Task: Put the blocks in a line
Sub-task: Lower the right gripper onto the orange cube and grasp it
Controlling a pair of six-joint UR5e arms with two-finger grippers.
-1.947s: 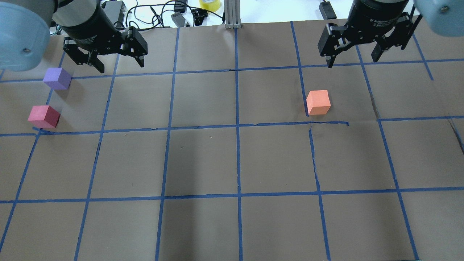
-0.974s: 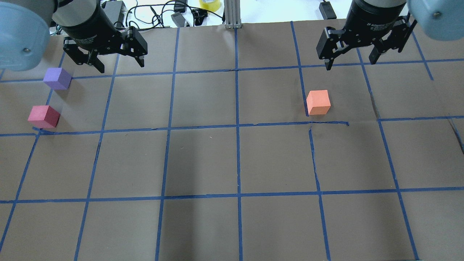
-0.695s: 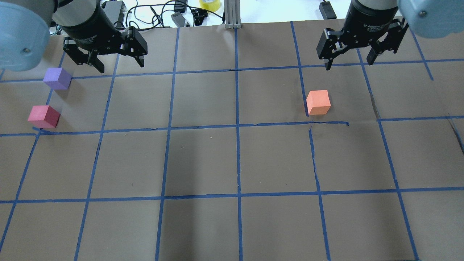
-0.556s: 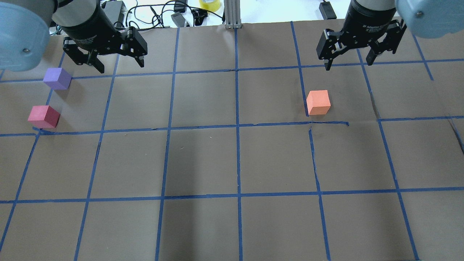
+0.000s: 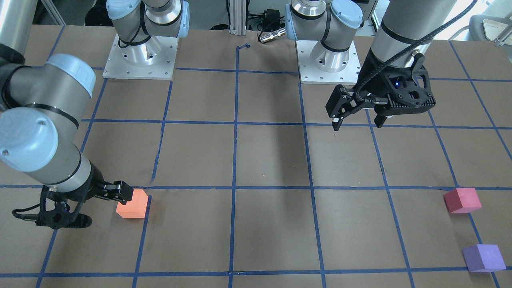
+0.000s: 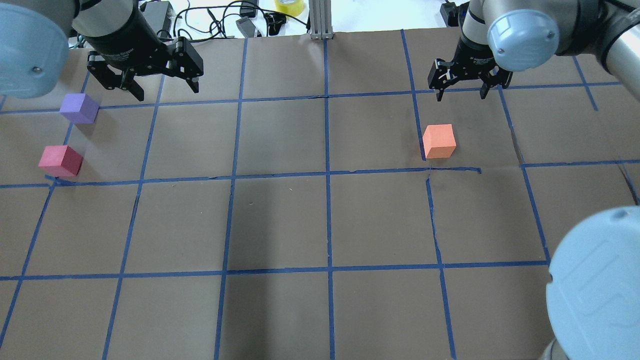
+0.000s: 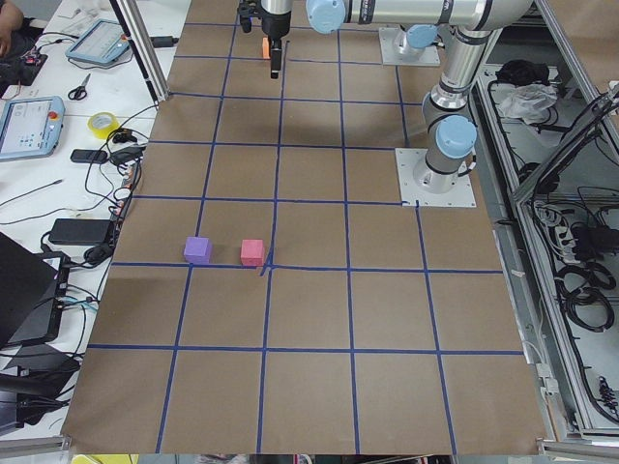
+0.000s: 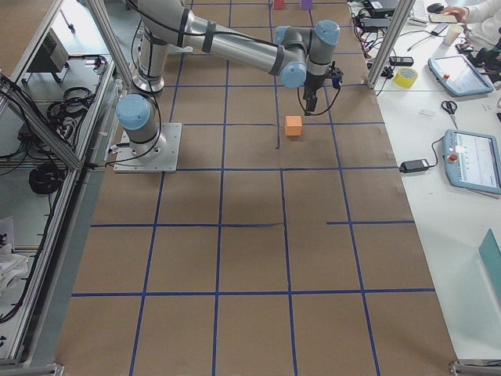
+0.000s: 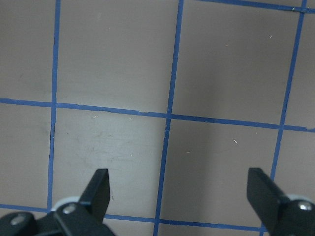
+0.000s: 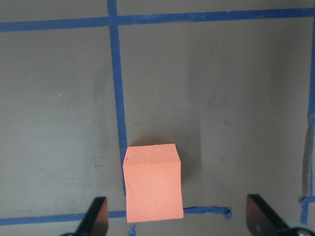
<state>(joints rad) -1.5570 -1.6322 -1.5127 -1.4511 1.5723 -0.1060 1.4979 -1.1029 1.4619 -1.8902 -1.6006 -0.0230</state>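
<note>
My right gripper is to grab the orange block (image 6: 439, 141) by its opposite sides next, so that the blocks can be arranged in a line.
The orange block (image 6: 439, 141) sits on the brown paper in the right half; it also shows in the front view (image 5: 133, 204) and in the right wrist view (image 10: 152, 189). My right gripper (image 6: 461, 96) is open and hovers above and beyond it, toward the far edge, not touching; in the right wrist view the block lies between the fingers, nearer the left one (image 10: 96, 216). The red-pink block (image 6: 60, 160) and the purple block (image 6: 78, 108) sit close together at the far left. My left gripper (image 6: 166, 92) is open and empty, in the air to the right of the purple block.
Blue tape lines (image 6: 327, 175) grid the paper. My right arm's elbow (image 6: 595, 285) looms at the overhead view's lower right. Cables and a yellow tape roll (image 6: 289, 6) lie beyond the far edge, beside a metal post (image 6: 320, 20).
My right gripper has moved left and down toward the orange block, and its elbow has swung into the overhead view. The left arm and all three blocks have not moved.
</note>
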